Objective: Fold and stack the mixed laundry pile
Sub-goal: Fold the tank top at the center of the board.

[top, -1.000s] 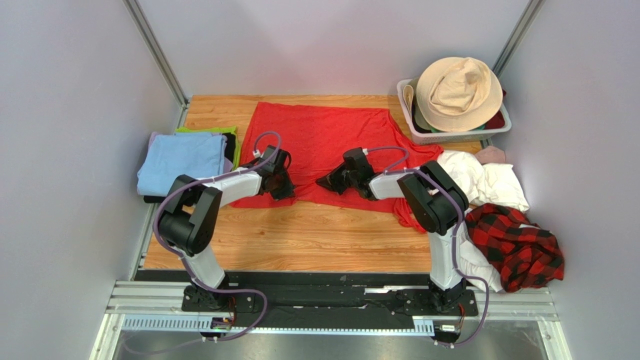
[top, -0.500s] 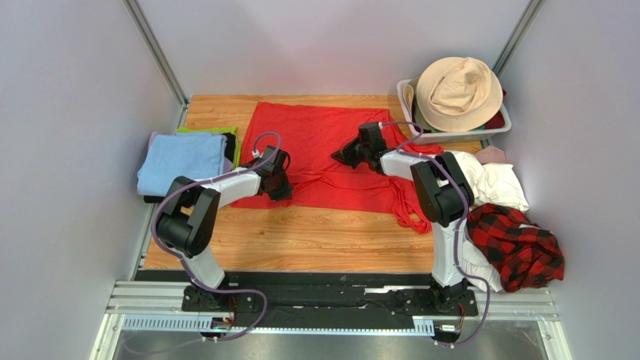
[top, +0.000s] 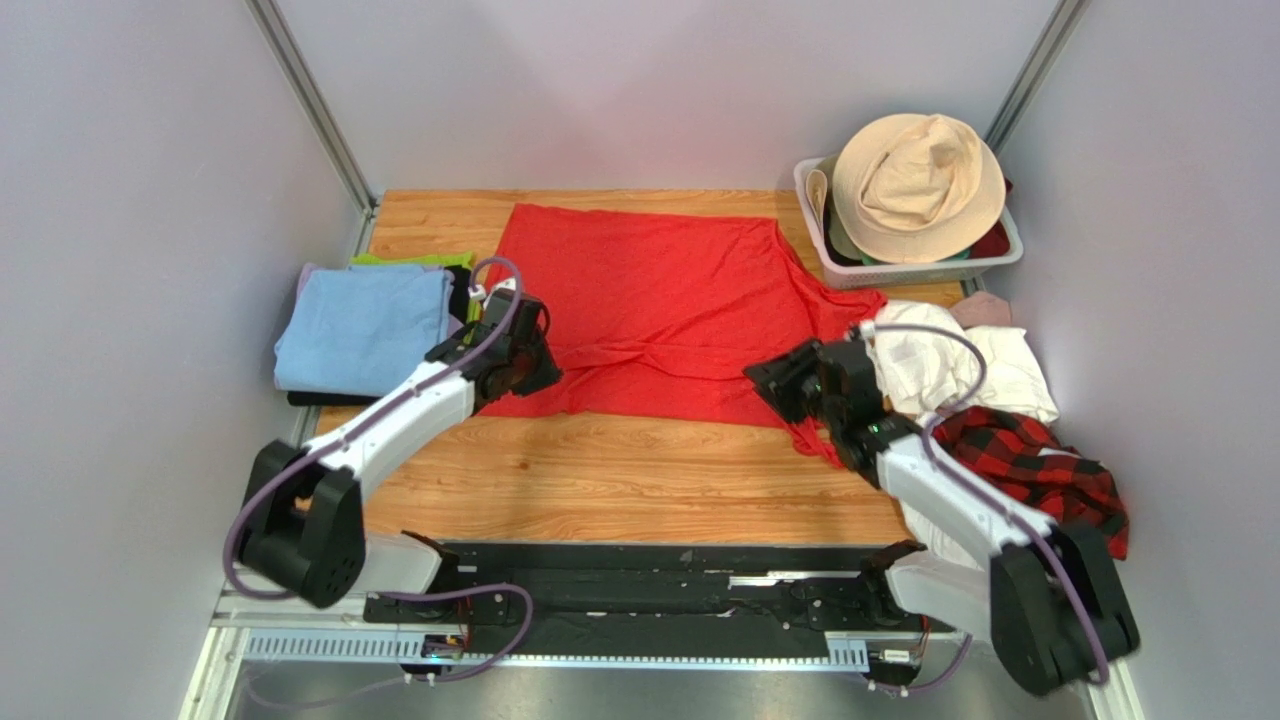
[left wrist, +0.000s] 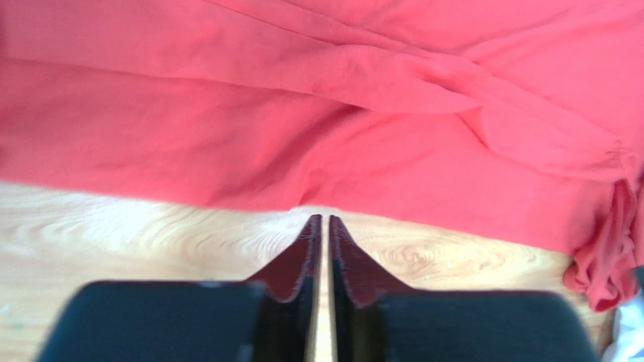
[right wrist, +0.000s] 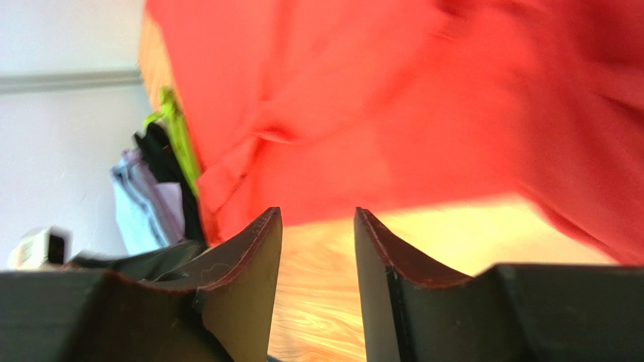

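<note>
Next, my right gripper grabs the red tank top's near edge (top: 809, 435) (right wrist: 568, 219), at the edge's end toward the white cloths, to straighten the tank top for folding.
The large red tank top (top: 646, 293) lies spread flat on the wooden table (top: 601, 480); it fills the far part of the left wrist view (left wrist: 378, 113) and the right wrist view (right wrist: 393, 105). My left gripper (top: 537, 368) is shut and empty, its tips (left wrist: 325, 220) at the tank top's near-left hem. My right gripper (top: 762, 378) is open and empty above the tank top's near-right part (right wrist: 317, 215). White cloths (top: 962, 360), a red-and-black plaid shirt (top: 1044, 488) and a small pink piece (top: 984, 308) lie heaped at the right.
A folded stack with a light blue cloth (top: 368, 323) on top sits at the left edge, and shows in the right wrist view (right wrist: 143, 200). A white slatted basket (top: 842, 267) holding a beige hat (top: 917, 180) stands at the back right. Grey walls close in both sides.
My right gripper pulled back from the middle of the red tank top to its near-right edge. The left gripper shifted slightly left. The tank top's near part now lies flatter.
</note>
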